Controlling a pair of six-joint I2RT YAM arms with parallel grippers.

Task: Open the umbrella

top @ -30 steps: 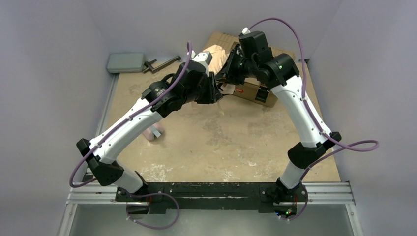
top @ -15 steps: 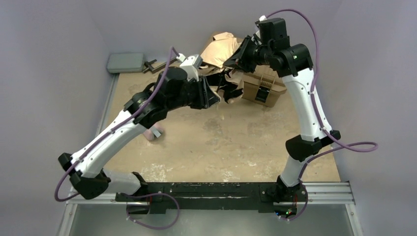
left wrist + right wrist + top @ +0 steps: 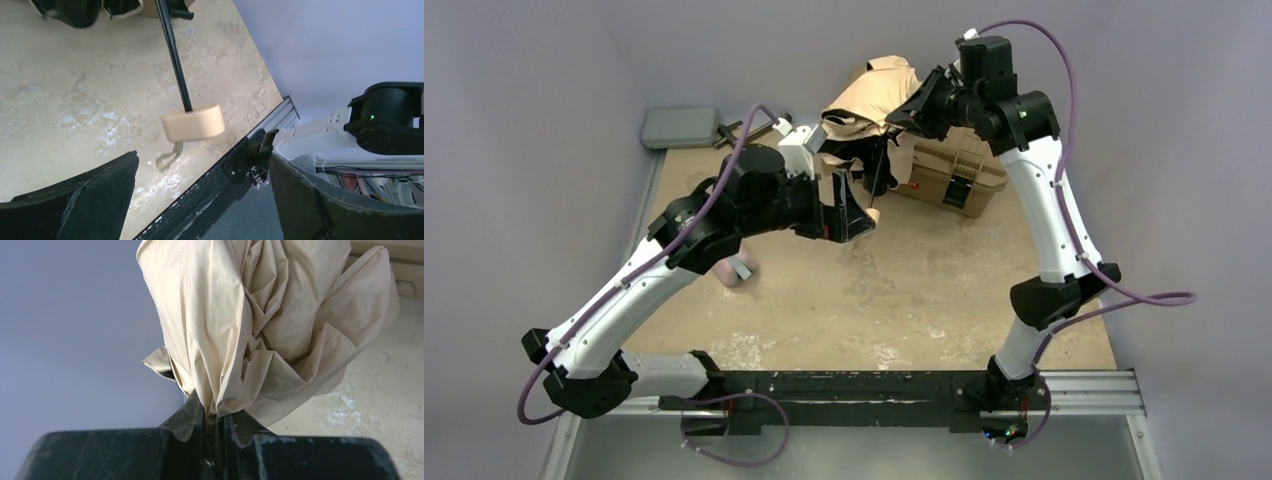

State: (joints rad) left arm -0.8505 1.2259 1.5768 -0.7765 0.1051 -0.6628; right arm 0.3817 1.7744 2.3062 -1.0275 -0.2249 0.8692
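Observation:
Next, my left gripper grabs the umbrella by its thin black shaft (image 3: 174, 55) above the cream knob handle, which leaves the fabric free to open.
The umbrella (image 3: 869, 95) hangs at the back of the table as a crumpled bundle of beige fabric (image 3: 260, 315). My right gripper (image 3: 214, 417) is shut on a pinch of that fabric and holds it up, seen from above as the right gripper (image 3: 916, 110). A thin black shaft (image 3: 174, 55) runs down from the bundle to the cream knob handle (image 3: 193, 122), which hangs free over the table with a small strap loop under it. My left gripper (image 3: 204, 157) stands wide open just short of the knob, touching nothing. From above, the left gripper (image 3: 854, 215) sits beside the knob (image 3: 873, 214).
A tan toolbox (image 3: 949, 175) stands at the back right under the right arm. A pink pouch (image 3: 739, 268) lies beneath the left forearm. A grey flat case (image 3: 681, 126) and a black clamp (image 3: 749, 130) lie at the back left. The black base rail (image 3: 220, 185) runs along the near edge.
My left gripper has opened and let go of the knob, and the left arm has drawn back toward the near side. The shaft now shows stretched out below the raised fabric.

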